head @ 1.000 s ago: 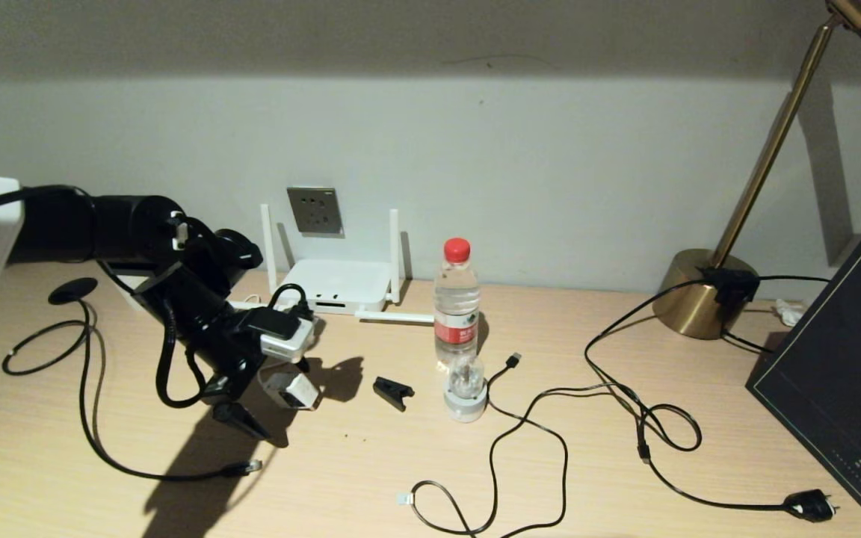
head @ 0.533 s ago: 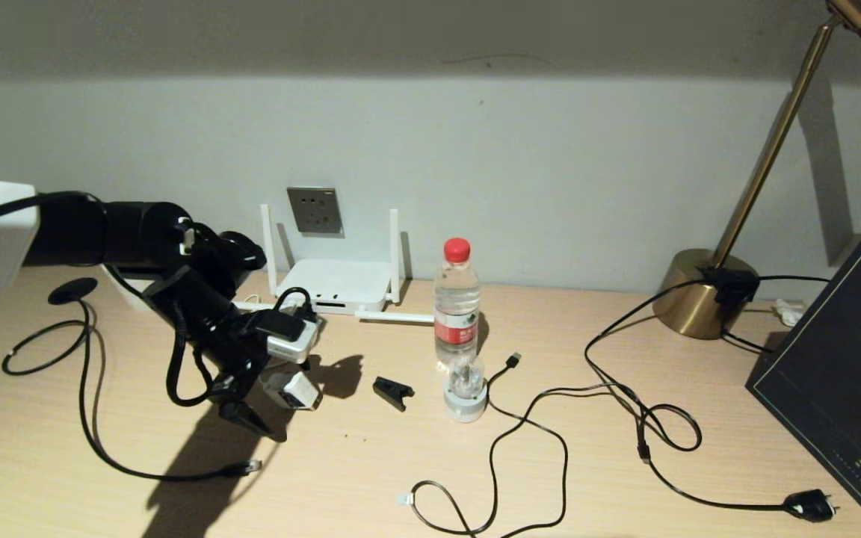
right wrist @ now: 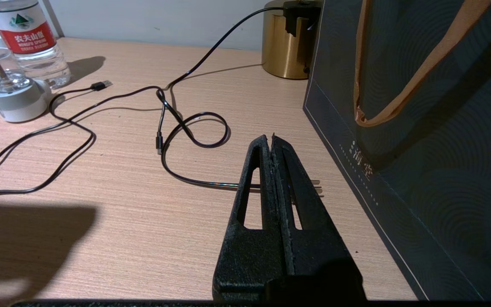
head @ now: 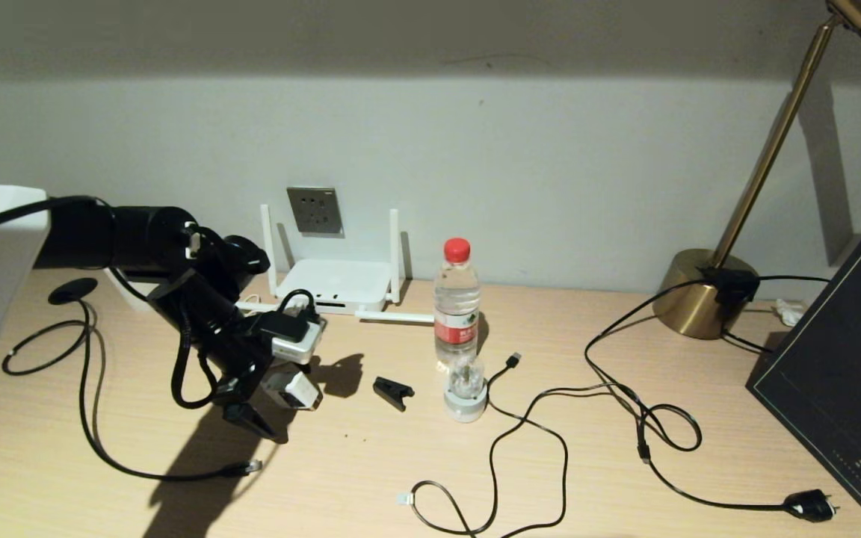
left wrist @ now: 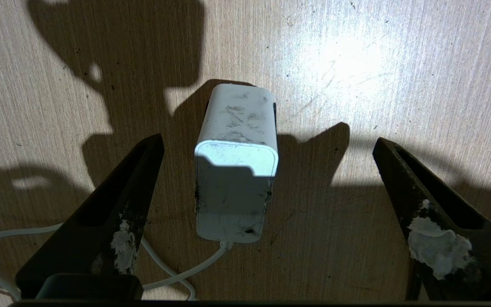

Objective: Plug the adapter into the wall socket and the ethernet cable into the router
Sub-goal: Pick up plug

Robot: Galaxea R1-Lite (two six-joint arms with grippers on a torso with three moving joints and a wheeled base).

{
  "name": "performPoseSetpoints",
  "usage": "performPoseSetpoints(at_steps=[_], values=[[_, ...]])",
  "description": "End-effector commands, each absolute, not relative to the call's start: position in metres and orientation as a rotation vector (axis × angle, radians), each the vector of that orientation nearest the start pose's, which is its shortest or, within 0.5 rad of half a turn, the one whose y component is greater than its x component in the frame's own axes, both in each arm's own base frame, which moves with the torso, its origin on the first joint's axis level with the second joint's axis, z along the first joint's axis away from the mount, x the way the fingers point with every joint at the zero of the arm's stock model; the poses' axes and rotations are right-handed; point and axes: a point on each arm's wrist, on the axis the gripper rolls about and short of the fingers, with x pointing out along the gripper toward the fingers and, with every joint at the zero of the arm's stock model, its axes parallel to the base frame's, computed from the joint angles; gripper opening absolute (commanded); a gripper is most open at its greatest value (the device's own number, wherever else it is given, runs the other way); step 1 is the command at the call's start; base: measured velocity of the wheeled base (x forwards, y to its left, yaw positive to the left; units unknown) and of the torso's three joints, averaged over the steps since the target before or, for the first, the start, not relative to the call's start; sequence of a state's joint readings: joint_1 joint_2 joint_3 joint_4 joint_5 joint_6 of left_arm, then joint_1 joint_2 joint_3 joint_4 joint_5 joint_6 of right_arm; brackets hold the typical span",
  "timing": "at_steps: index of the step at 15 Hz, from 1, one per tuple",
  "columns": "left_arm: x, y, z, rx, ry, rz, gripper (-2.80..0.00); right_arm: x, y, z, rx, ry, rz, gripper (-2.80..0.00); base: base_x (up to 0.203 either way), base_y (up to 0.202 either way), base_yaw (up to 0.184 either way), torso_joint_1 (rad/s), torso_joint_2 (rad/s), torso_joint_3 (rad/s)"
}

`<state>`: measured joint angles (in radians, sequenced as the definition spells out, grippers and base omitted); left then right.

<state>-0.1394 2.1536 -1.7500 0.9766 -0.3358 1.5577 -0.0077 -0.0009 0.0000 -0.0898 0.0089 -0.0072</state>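
Observation:
My fingers are next to the white adapter [head: 296, 391] [left wrist: 235, 162], near the desk. They would hold the adapter now, so I need to close my left gripper on the adapter.
The white cube adapter [head: 296, 391] lies on the desk in front of the router [head: 337, 282], its thin white cord [left wrist: 177, 273] trailing back. My left gripper [head: 286, 396] hangs over it, open. In the left wrist view the adapter [left wrist: 235, 162] sits between the two black fingers [left wrist: 134, 200], touching neither and nearer one of them. The grey wall socket [head: 315, 211] is on the wall behind the router. The ethernet cable's clear plug [head: 251, 467] lies near the front left. My right gripper [right wrist: 271, 138] is shut and empty, low over the desk beside a dark bag.
A water bottle [head: 457, 299], a small domed white device [head: 465, 390] and a black clip [head: 393, 392] stand right of the adapter. Black cords loop across the desk, ending in a USB plug [head: 514, 359] and a mains plug [head: 810, 506]. Brass lamp base [head: 699, 295] and bag [head: 841, 373] at right.
My left arm has crept a little to the right, carrying the open gripper further over the adapter. The adapter and cables have not moved.

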Motion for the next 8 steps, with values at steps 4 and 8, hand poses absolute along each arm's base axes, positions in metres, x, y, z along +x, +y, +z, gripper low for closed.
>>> performPoseSetpoints(at_steps=[4, 8], values=[[0.3693, -0.0601, 0.1506, 1.127, 0.755, -1.358, -2.80, -0.0204, 0.0004, 0.0749, -0.008, -0.055, 0.001, -2.80, 0.000, 0.000, 0.000, 0.000, 0.00, 0.000], [0.3696, -0.0624, 0.1489, 1.128, 0.756, -1.366, -2.80, -0.0204, 0.0004, 0.0748, -0.008, -0.054, 0.001, -2.80, 0.000, 0.000, 0.000, 0.000, 0.00, 0.000]])
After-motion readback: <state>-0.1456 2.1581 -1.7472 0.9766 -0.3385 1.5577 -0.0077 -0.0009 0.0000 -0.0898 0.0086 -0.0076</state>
